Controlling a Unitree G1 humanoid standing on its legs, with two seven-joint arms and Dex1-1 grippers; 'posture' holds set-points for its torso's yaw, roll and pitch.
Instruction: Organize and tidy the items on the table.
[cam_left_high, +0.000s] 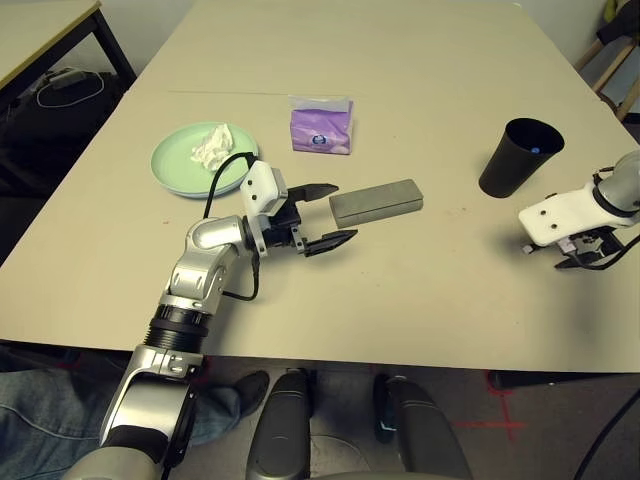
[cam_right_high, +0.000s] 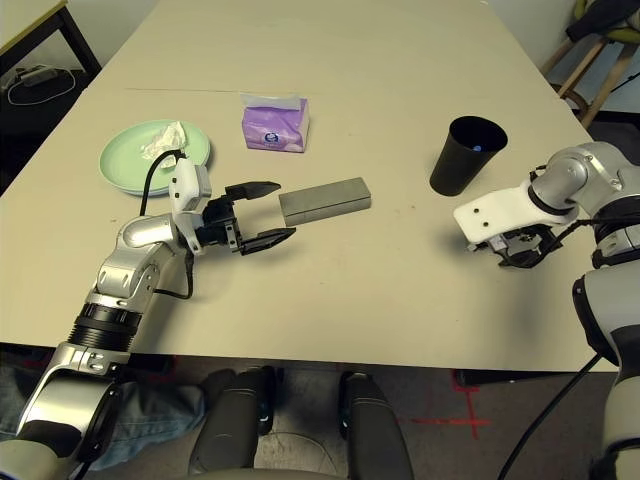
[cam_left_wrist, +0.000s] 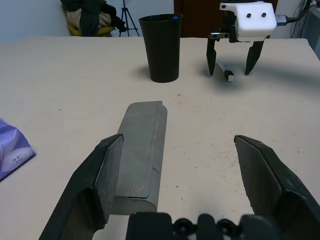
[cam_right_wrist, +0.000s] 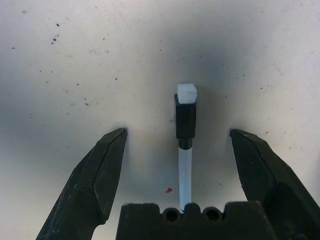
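Note:
My right gripper has its fingers beside the pen's black cap (cam_right_wrist: 185, 120) near the table in the right wrist view, so it needs to close on the cap.
The grey-beige glasses case (cam_left_high: 376, 203) lies mid-table. My left gripper (cam_left_high: 343, 212) is open, its fingertips straddling the case's near end; in the left wrist view the case (cam_left_wrist: 142, 150) sits closer to one finger (cam_left_wrist: 102, 170). My right gripper (cam_right_wrist: 178, 133) hangs open, pointing down over the thin white black-capped pen (cam_right_wrist: 184, 170), which lies on the table between its fingers. The black cup (cam_left_high: 518, 157) stands upright just beyond that gripper (cam_left_high: 588, 258). A crumpled white tissue (cam_left_high: 212, 146) rests on the light-green plate (cam_left_high: 172, 170). The purple tissue pack (cam_left_high: 321, 125) stands behind the case. Sunglasses and the blue plate are out of view.
The table (cam_left_high: 420, 300) ends close in front of my body. A smaller table with black legs (cam_left_high: 45, 30) stands at the far left, with cables on the floor. Wooden chair legs (cam_left_high: 612, 55) show at the far right. A person's leg in jeans (cam_left_high: 40, 410) is at the lower left.

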